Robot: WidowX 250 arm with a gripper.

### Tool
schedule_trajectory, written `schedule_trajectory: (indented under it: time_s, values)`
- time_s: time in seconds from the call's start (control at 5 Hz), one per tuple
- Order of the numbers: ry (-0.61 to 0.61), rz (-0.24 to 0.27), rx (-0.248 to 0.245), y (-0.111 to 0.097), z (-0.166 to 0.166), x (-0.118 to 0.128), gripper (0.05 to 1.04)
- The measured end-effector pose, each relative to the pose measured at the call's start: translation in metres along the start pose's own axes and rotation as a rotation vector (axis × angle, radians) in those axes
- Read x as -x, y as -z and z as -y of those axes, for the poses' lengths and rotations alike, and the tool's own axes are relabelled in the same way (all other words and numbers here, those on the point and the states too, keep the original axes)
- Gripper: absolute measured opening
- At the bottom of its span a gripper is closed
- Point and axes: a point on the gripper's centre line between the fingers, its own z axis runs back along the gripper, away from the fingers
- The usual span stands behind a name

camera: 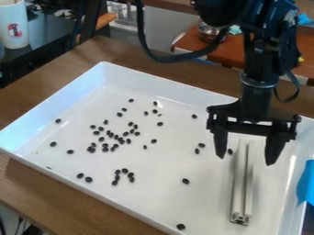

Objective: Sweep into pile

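Observation:
My gripper grabs the silver metal bar by its long sides next, to sweep the black beans into a pile.
My gripper [246,158] hangs over the right part of the white tray [55,108], its two fingers spread wide apart and pointing down. Between and below them, a pale metal bar [243,188] lies lengthwise on the tray floor; I cannot tell whether the fingers touch it. Small black beans are scattered over the tray: a loose cluster [115,145] left of centre, a smaller group [124,176] nearer the front, and single ones around them, such as a bean [186,181] left of the bar and another bean [181,226] by the front wall.
The tray's raised walls surround the work area on a brown wooden table [67,195]. A blue object [306,183] is at the tray's right edge. Behind stand a white cup [14,27] at the upper left and a metal bowl [211,31] on a reddish surface.

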Motion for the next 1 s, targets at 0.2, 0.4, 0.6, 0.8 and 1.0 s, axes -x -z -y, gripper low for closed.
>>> schedule_trajectory:
  time_s: [0.2, 0.4, 0.6, 0.8, 1.0]
  values:
    - [0.005, 0.019, -0.005, 0.004, 0.0, 0.001, 0.987]
    - [0.014, 0.037, -0.019, 0.014, -0.002, -0.001, 0.905]
    - [0.027, 0.043, -0.029, 0.024, -0.004, -0.002, 0.607]
    - [0.033, 0.042, -0.033, 0.026, -0.009, -0.003, 0.379]
    - [0.045, 0.029, -0.02, 0.026, -0.018, -0.007, 0.377]
